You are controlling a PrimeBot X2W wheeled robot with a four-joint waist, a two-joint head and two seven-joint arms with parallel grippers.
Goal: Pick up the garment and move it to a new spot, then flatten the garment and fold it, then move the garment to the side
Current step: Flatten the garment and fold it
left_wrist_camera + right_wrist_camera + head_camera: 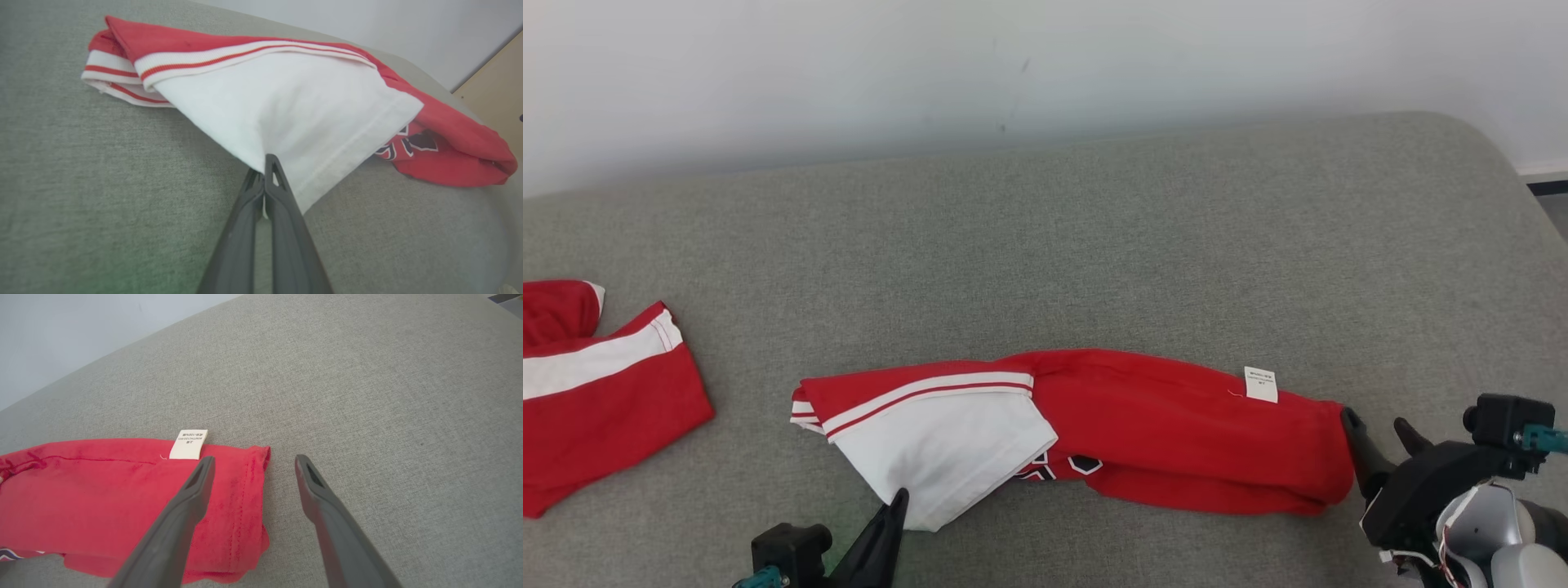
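Note:
The rolled shirt needs to be opened flat for folding. My right gripper should next grab the garment by its hem beside the white label.
The garment, a red shirt with a white sleeve and striped trim, lies bunched in a long roll across the grey cushion. My left gripper is at the sleeve's near edge. In the left wrist view its fingers are pressed together with the white hem pinched at their tips. My right gripper stands open at the shirt's right end. One finger is over the red cloth near a white label, the other over bare cushion.
A second red and white garment lies at the cushion's far left edge. A white wall runs behind. The cushion rounds off at the right. A tan panel stands beyond the shirt in the left wrist view.

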